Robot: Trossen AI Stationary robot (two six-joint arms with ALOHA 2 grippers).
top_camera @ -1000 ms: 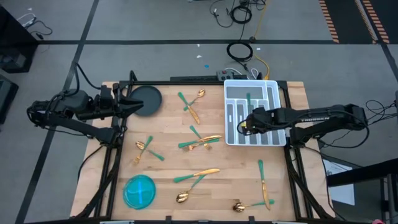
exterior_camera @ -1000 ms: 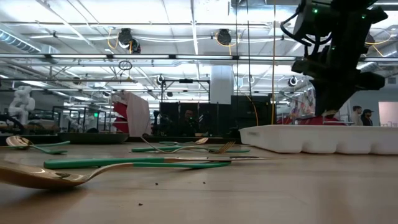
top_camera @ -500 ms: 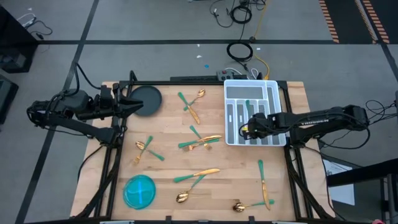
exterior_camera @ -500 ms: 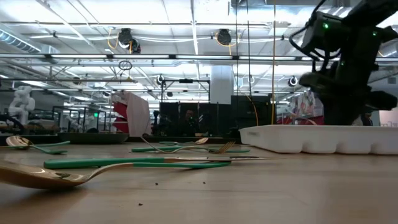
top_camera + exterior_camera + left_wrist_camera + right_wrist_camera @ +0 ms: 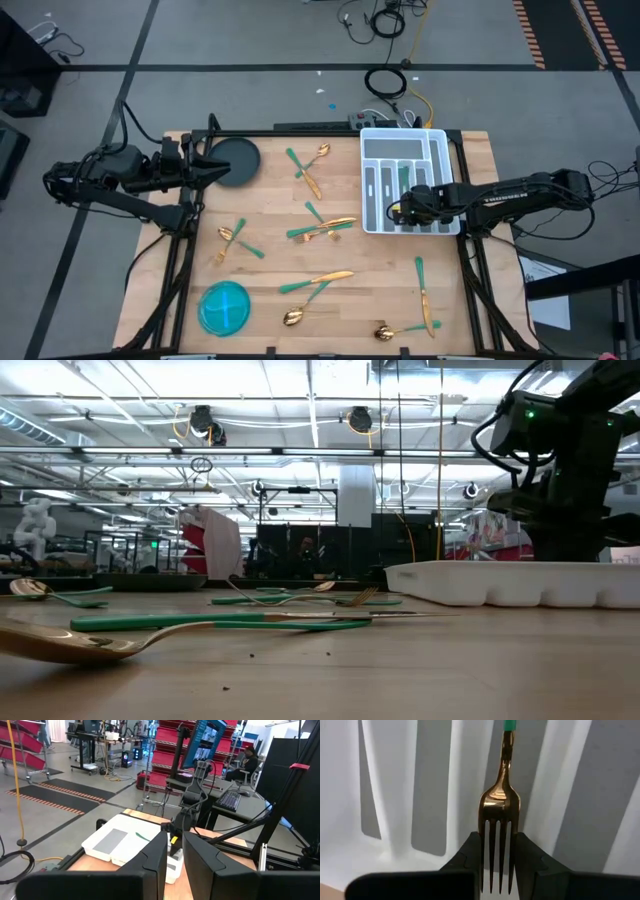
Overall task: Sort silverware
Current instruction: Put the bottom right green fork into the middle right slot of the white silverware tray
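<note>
The gold fork (image 5: 500,802) is low over its grey-floored compartment (image 5: 526,770), so the robot's right gripper will let go of it.
My right gripper (image 5: 398,210) stands over the white compartmented tray (image 5: 372,150), pointing steeply down into it, shut on a gold fork (image 5: 501,800) with a teal handle (image 5: 404,178). In the low view the tray's wall (image 5: 500,580) hides its fingers. More silverware lies flat on the wooden table: pieces at the far middle (image 5: 310,170), the centre (image 5: 325,228), the left (image 5: 235,240), the near middle (image 5: 315,285) and the near right (image 5: 425,300). My left gripper (image 5: 175,855) waits level at the table's left edge, narrowly open and holding nothing. My right gripper pinches the fork's tine end (image 5: 499,870) between its two fingers, one on each outer edge of the tines. The fingers come from above, slanting down, and cross the fork, which lies about level. The handle points away from them, along a tray compartment; whether it touches the tray I cannot tell.
A round black plate (image 5: 235,160) sits at the far left beside my left gripper (image 5: 215,170). A round blue bowl (image 5: 225,307) stands at the near left. Bare wood lies between the scattered pieces.
My right gripper has sunk toward the tray with the fork, shifting slightly toward the table's near edge and rolling a little about its own line. The fork has stayed in its fingers.
</note>
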